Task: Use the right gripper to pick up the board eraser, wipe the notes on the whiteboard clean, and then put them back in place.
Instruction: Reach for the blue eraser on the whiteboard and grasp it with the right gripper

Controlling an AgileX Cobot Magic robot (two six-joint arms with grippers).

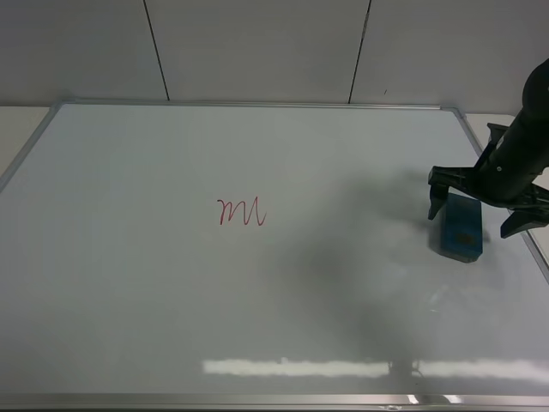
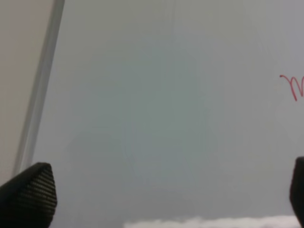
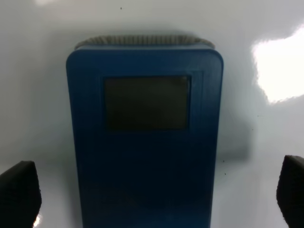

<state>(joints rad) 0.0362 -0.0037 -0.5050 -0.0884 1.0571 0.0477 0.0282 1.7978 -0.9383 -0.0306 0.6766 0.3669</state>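
My right gripper's fingers reach down beside the long sides, near the whiteboard, so my right gripper closes on the board eraser (image 1: 458, 227) next.
The whiteboard (image 1: 257, 300) fills most of the exterior high view. The red notes (image 1: 241, 212) sit near its middle; their edge shows in the left wrist view (image 2: 293, 87). The teal-blue board eraser (image 1: 458, 227) lies flat on the board near its right edge. My right gripper (image 1: 487, 203) is open and hangs just above the eraser, one finger on each side, not touching. In the right wrist view the eraser (image 3: 145, 142) lies between the two fingertips (image 3: 19, 192). The left gripper (image 2: 166, 197) is open over bare board near the left frame.
The silver frame of the whiteboard (image 1: 257, 104) runs along the far edge, with a pale wall behind. The frame's left rail shows in the left wrist view (image 2: 40, 90). A glare strip lies on the board near its front edge (image 1: 292, 367).
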